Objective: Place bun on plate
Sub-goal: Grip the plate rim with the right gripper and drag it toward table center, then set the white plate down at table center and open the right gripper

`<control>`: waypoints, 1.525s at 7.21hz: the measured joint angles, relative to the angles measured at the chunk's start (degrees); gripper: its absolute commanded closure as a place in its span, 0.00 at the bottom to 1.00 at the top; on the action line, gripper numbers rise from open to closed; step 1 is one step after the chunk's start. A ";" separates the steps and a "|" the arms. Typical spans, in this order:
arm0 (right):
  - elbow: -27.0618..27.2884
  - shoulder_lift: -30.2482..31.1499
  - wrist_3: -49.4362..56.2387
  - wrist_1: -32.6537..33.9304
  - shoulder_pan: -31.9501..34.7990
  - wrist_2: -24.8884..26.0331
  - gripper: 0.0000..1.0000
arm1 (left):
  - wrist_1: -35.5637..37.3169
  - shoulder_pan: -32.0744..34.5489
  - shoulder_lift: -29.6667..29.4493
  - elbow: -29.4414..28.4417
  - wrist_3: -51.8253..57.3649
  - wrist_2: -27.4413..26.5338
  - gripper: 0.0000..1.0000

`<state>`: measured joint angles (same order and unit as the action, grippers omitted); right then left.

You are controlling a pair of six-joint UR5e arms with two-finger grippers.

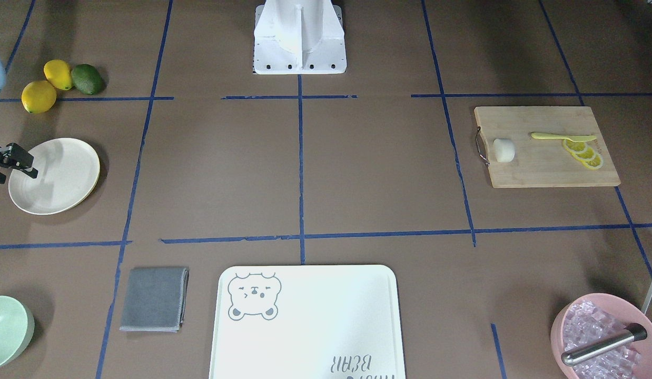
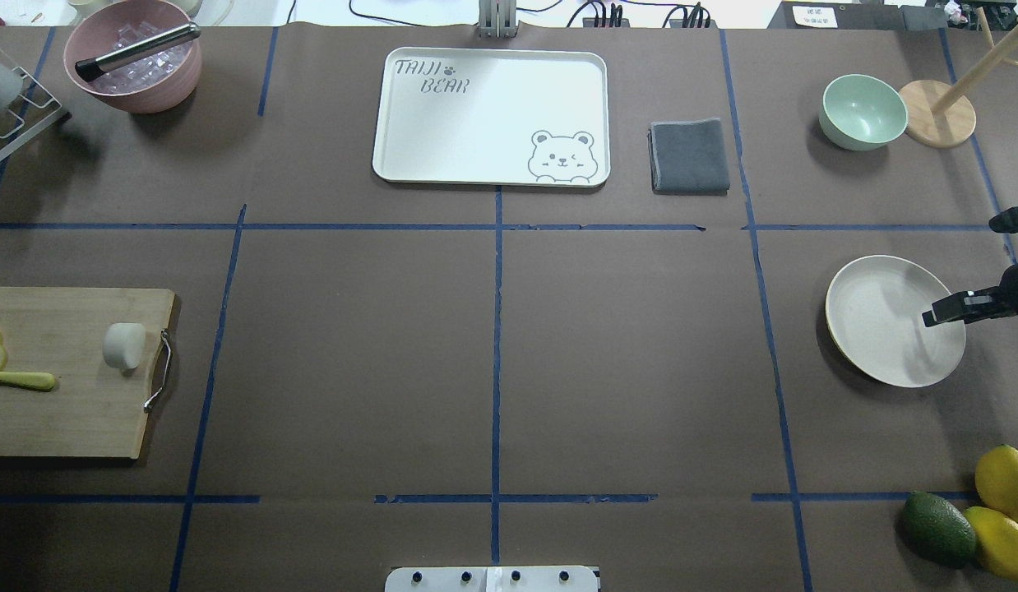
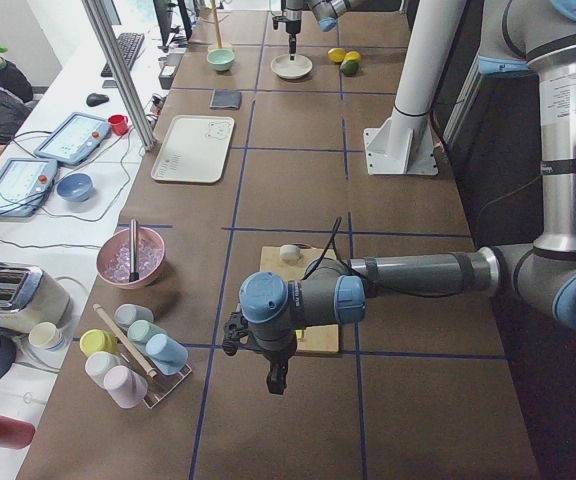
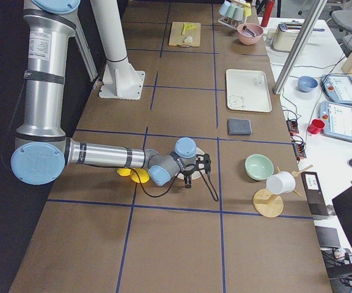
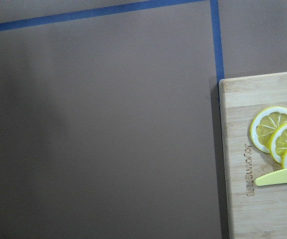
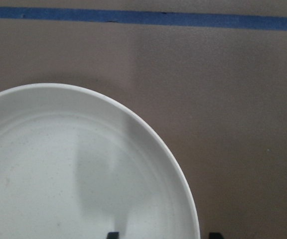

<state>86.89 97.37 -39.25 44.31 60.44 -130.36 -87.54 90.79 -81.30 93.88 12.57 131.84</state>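
The plate needs to be ready for the bun [image 1: 504, 150], so the robot's right gripper will next grab it by its raised rim [image 1: 21, 176].
The bun [image 1: 504, 150] [image 2: 124, 345] lies on the wooden cutting board [image 2: 73, 411] at the table's left side, close to its metal handle; nothing touches it. On the right side sits the empty cream plate [image 1: 55, 176] [image 2: 883, 325] [image 6: 73, 174]. My right gripper [image 1: 15, 176] [image 6: 163, 235] hangs open over the plate's outer rim, one finger [image 2: 957, 306] above the plate and the other outside it. The left gripper [image 3: 276, 378] shows only in the exterior left view, hanging past the board's far-left end; it is open. The left wrist view holds the board's corner [image 5: 238, 164] with lemon slices and the knife.
Lemon slices [image 1: 584, 152] and a yellow knife [image 1: 560, 137] share the board. A bear-print tray [image 2: 492, 115], grey cloth [image 2: 690, 156] and green bowl [image 2: 862, 111] line the far side. A pink bowl of ice [image 2: 135, 66] stands far left. Lemons and an avocado [image 2: 937, 526] lie near right.
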 measured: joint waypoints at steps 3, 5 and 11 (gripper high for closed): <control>0.65 -0.47 0.03 0.01 -0.02 -1.39 1.00 | 0.00 -0.02 -0.02 0.07 0.02 0.00 0.00; 1.57 -1.86 -0.03 0.05 -0.04 -3.06 1.00 | -0.02 -0.07 -0.08 0.07 0.06 0.06 0.00; 6.41 -21.16 -17.52 1.25 -8.90 -2.79 0.92 | -0.15 -1.04 -0.20 0.08 0.07 0.09 0.00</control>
<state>93.29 76.21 -56.77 45.55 51.54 -133.15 -87.69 89.75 -81.49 93.96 12.64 131.93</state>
